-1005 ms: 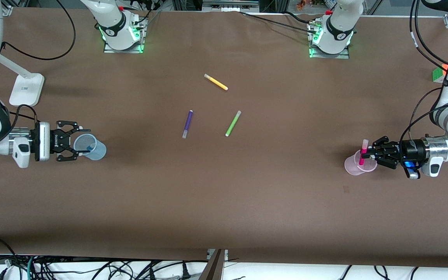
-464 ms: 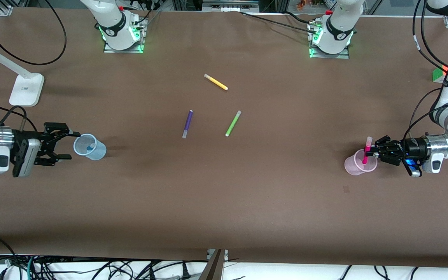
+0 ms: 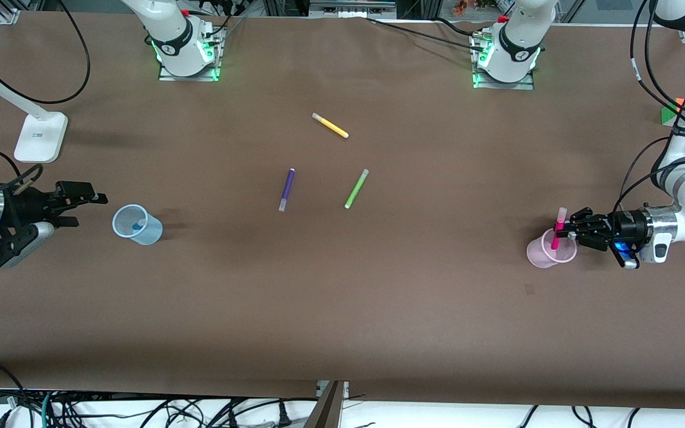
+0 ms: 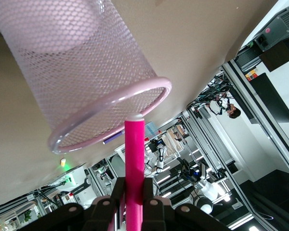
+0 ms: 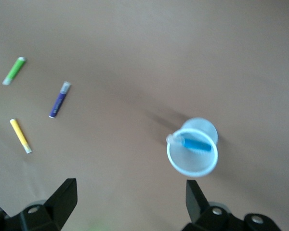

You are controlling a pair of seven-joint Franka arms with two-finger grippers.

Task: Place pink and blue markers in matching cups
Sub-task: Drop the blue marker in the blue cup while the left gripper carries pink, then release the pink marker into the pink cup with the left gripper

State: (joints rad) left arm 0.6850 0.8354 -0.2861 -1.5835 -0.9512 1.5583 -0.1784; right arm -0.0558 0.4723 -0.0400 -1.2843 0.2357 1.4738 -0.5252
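Observation:
The robot should open its left gripper now, because the lower end of the pink marker (image 3: pixel 557 228) is inside the pink cup's rim and the marker would stay in the cup.
The pale pink cup (image 3: pixel 547 254) stands near the left arm's end of the table. My left gripper (image 3: pixel 563 229) is shut on the pink marker (image 3: pixel 557 228), which stands with its lower end inside that cup. In the left wrist view the pink marker (image 4: pixel 134 163) runs from between the fingers to the pink cup's rim (image 4: pixel 111 108). The pale blue cup (image 3: pixel 137 225) stands near the right arm's end with the blue marker (image 3: pixel 138 225) lying inside. My right gripper (image 3: pixel 88 210) is open and empty, apart from the blue cup (image 5: pixel 192 153), in which the blue marker (image 5: pixel 196 144) shows.
A yellow pen (image 3: pixel 330 125), a purple pen (image 3: pixel 286 189) and a lime-green pen (image 3: pixel 356 188) lie mid-table. A white stand base (image 3: pixel 39 137) sits near the right arm's end. A coloured cube (image 3: pixel 672 112) sits near the left arm's end.
My right gripper has drawn back from the blue cup toward the right arm's end, leaving the blue marker in it. My left gripper keeps hold of the pink marker in the pink cup.

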